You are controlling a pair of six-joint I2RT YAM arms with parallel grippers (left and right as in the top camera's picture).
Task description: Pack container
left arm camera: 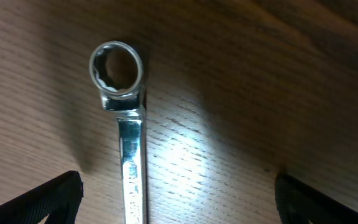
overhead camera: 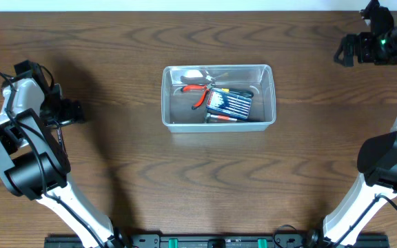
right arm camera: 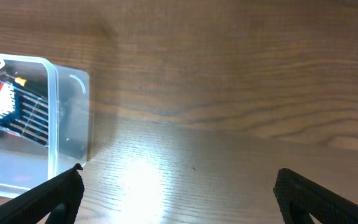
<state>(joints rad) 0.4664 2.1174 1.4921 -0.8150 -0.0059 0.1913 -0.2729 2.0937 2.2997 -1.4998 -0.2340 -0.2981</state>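
I need to close my left gripper on the silver ring wrench's shank (left arm camera: 133, 190) now. My open fingers meet their shadows on both sides of it, so they would hold it.
The clear plastic container (overhead camera: 165, 96) stands mid-table. It holds red-handled pliers (overhead camera: 198, 93), a dark blue tool set (overhead camera: 229, 103) and a pale item at the back. My left gripper (overhead camera: 73, 111) is at the far left, low over the table. In the left wrist view it (left arm camera: 179, 202) is open, and a silver ring wrench (left arm camera: 129, 143) lies flat between its fingers, nearer the left one. The wrench is hidden in the overhead view. My right gripper (overhead camera: 343, 52) is at the far right back. It (right arm camera: 179, 199) is open and empty, and the container's corner (right arm camera: 58, 112) is to its left.
The wooden table's back edge runs along the top of the overhead view. The arm bases and a black rail (overhead camera: 212, 241) sit at the front edge. A cable (overhead camera: 59, 134) hangs by the left arm.
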